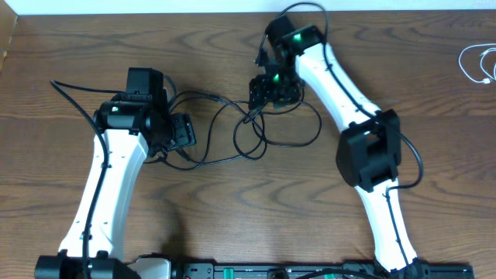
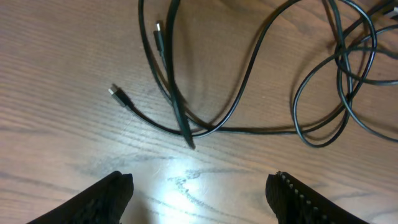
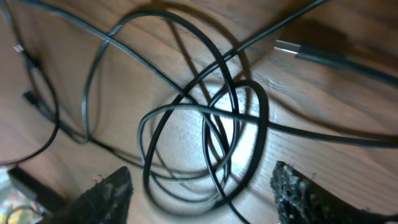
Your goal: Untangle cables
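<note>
The robot's right gripper will next grab the thin black cable by its knot's looped strand (image 3: 260,138) to untangle it, and its plug end (image 3: 314,55) will stay free.
The thin black cable (image 1: 267,142) lies in tangled loops on the wooden table (image 1: 256,209) between the arms. My right gripper (image 1: 273,91) is open just above the knot of loops (image 3: 205,134), its fingers on either side; a plug end (image 3: 292,50) lies beyond. My left gripper (image 1: 182,132) is open and empty over bare wood, near the cable's left strands (image 2: 249,74) and two small plug ends (image 2: 115,93). The white cable (image 1: 480,63) lies coiled at the far right edge.
Thicker black wires (image 1: 70,89) run along both arms. The table's far edge meets a white wall (image 1: 155,6). A dark rail (image 1: 310,271) runs along the near edge.
</note>
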{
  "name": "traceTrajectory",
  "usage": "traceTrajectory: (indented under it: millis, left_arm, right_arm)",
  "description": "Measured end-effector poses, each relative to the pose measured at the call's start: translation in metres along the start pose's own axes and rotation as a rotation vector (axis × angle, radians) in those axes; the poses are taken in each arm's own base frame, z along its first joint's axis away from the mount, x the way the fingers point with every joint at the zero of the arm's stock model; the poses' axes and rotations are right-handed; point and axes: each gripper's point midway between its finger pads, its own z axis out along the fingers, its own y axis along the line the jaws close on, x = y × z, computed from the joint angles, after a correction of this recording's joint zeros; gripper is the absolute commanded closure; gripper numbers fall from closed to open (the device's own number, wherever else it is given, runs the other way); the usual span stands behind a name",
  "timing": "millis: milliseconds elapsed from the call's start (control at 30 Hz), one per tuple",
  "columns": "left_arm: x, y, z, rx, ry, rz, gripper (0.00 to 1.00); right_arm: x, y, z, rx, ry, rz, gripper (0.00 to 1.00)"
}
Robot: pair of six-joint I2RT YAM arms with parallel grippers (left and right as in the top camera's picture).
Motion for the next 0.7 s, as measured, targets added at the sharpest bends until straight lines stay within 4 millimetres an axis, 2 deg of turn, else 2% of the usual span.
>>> traceTrajectory:
  millis: [100, 167, 200, 300, 367, 500, 600, 700]
  left_arm:
    - [-0.006, -0.004, 0.005, 0.018, -0.007, -0.007, 0.26]
    - [-0.011, -0.009, 0.007, 0.040, -0.022, -0.006, 0.26]
    - [-0.014, -0.011, 0.007, 0.054, -0.032, -0.006, 0.26]
    - [-0.023, -0.021, 0.005, 0.100, -0.068, -0.001, 0.26]
    - [-0.032, -0.030, 0.004, 0.146, -0.098, 0.010, 0.26]
    - [-0.054, -0.061, -0.007, 0.311, -0.188, 0.085, 0.26]
    - [-0.068, -0.085, -0.021, 0.440, -0.258, 0.142, 0.26]
    - [-0.078, -0.106, -0.036, 0.557, -0.313, 0.196, 0.25]
  right_arm:
    - [0.003, -0.001, 0.020, 0.016, 0.030, 0.031, 0.59]
    - [0.002, -0.003, 0.027, 0.025, 0.034, 0.038, 0.88]
    - [0.001, -0.004, 0.031, 0.029, 0.031, 0.034, 0.97]
    - [-0.006, -0.005, 0.035, 0.029, 0.007, 0.034, 0.99]
    - [-0.012, -0.004, 0.031, 0.024, -0.012, 0.028, 0.99]
    - [-0.032, 0.003, -0.004, -0.030, -0.089, -0.029, 0.99]
    - [-0.050, 0.020, -0.065, -0.112, -0.214, -0.111, 0.99]
    - [-0.054, 0.037, -0.131, -0.160, -0.342, -0.179, 0.99]
